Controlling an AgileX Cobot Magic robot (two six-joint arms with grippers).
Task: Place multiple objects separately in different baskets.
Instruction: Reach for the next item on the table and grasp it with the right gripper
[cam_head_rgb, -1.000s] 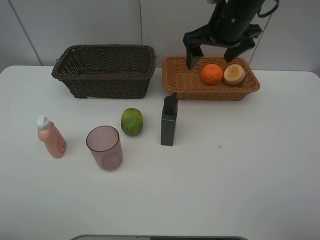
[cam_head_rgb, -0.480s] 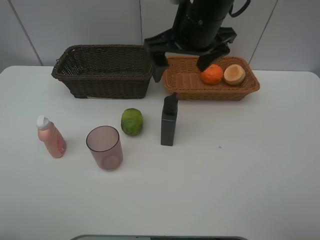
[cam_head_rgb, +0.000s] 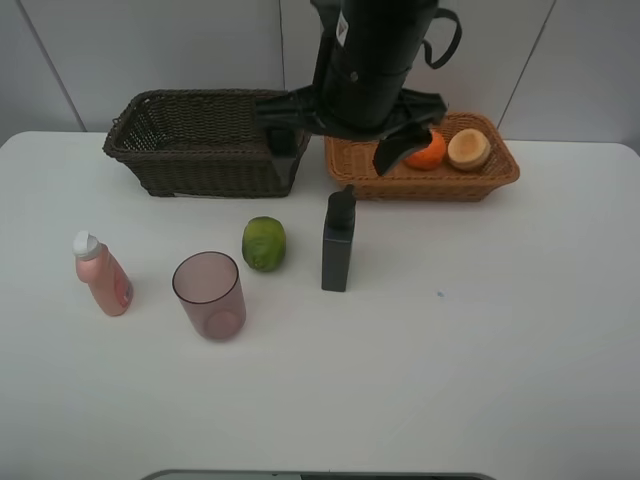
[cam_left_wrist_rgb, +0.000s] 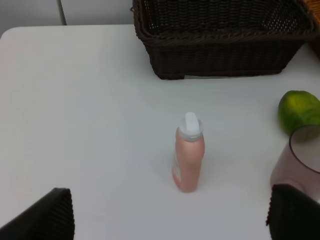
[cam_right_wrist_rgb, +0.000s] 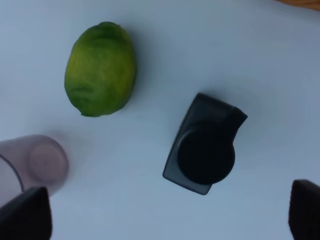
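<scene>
My right gripper grabs the dark grey bottle by its black capped top next, to place the bottle in a basket.
On the table stand a pink white-capped bottle, a mauve cup, a green fruit and a dark grey bottle. An orange mandarin and a tan round fruit lie in the orange-tan basket. The dark brown basket shows nothing inside. My right gripper hangs open above the grey bottle and green fruit, holding nothing. My left gripper is open and raised, facing the pink bottle and apart from it.
The two baskets stand side by side at the back of the white table, close to the wall. The cup and green fruit sit just to one side of the pink bottle. The left arm is outside the exterior high view.
My right arm has swung left and forward from over the orange-tan basket to above the grey bottle, its jaws open throughout. The objects have not moved.
</scene>
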